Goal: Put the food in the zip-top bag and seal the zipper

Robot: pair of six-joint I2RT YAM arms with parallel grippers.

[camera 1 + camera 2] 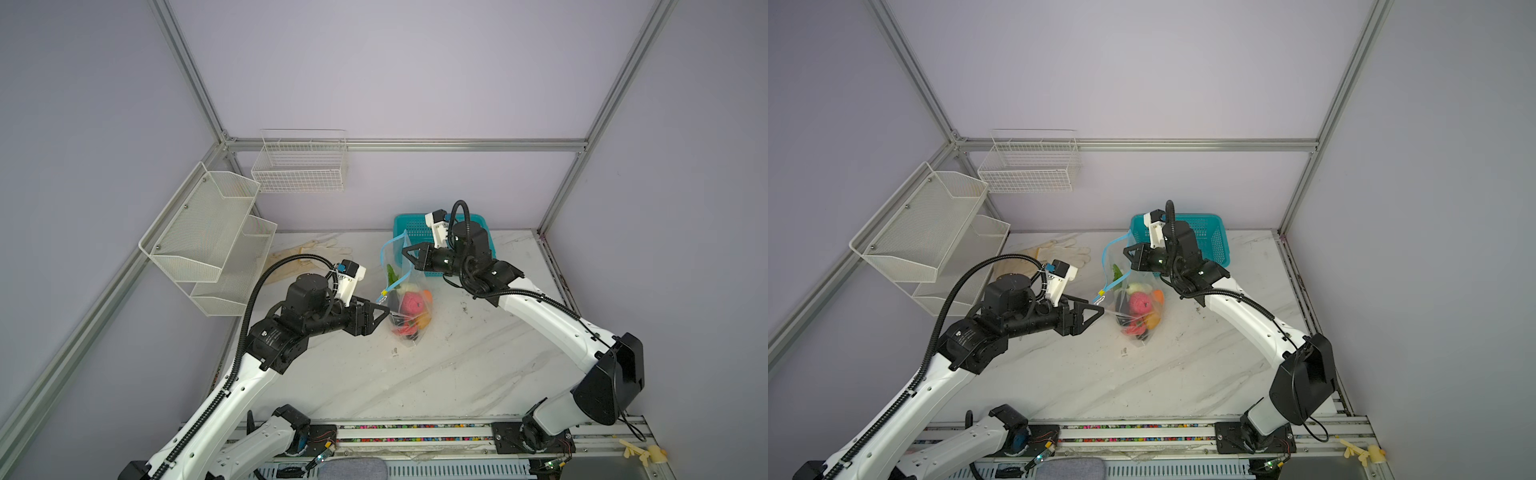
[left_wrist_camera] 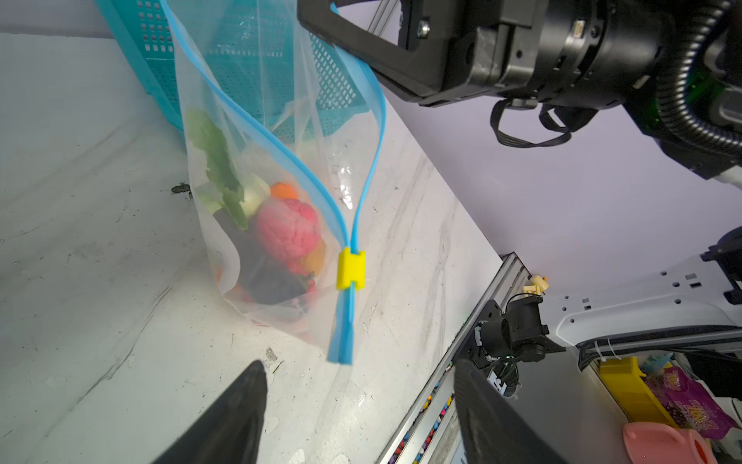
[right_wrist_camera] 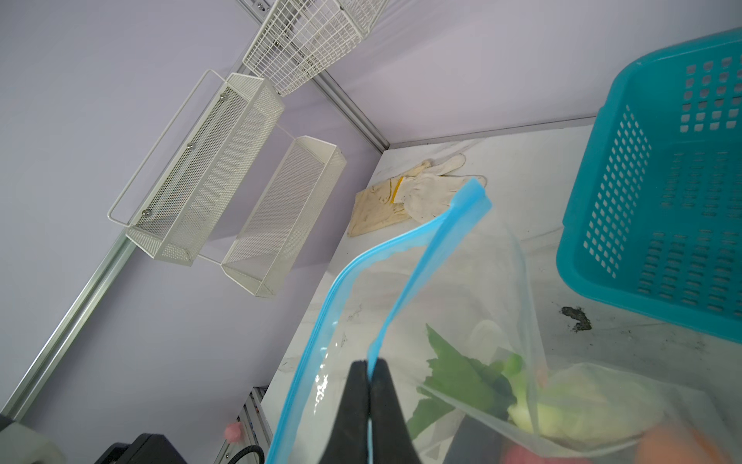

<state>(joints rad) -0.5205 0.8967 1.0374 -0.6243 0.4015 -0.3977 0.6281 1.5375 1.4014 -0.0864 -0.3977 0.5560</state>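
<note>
The slider (image 1: 383, 293) needs to stay free to seal the zipper. My left gripper should grab the blue zipper's end just past the yellow slider next.
The zip-top bag (image 1: 415, 332) (image 1: 1133, 338) (image 2: 281, 160) hangs from my right gripper (image 1: 405, 252) (image 1: 1126, 251) (image 3: 368, 363), which is shut on one side of the blue zipper (image 2: 281, 148) (image 3: 405, 293). The bag's bottom rests on the table. The food (image 1: 411, 303) (image 1: 1138, 305) (image 2: 287, 231) (image 3: 461, 373) lies inside: pink, orange, green, white and dark pieces. The mouth gapes open above the yellow slider (image 1: 383, 293) (image 1: 1099, 294) (image 2: 350, 268), which sits near the strip's lower end. My left gripper (image 1: 384, 309) (image 1: 1100, 311) (image 2: 359, 365) is open just short of that end and holds nothing.
A teal perforated basket (image 1: 409, 226) (image 1: 1208, 232) (image 3: 662, 201) stands behind the bag at the back wall. Pale gloves (image 1: 307, 253) (image 1: 1059, 249) (image 3: 405, 193) lie at the back left. White mesh shelves (image 1: 208, 232) and a wire basket (image 1: 299, 166) hang on the walls.
</note>
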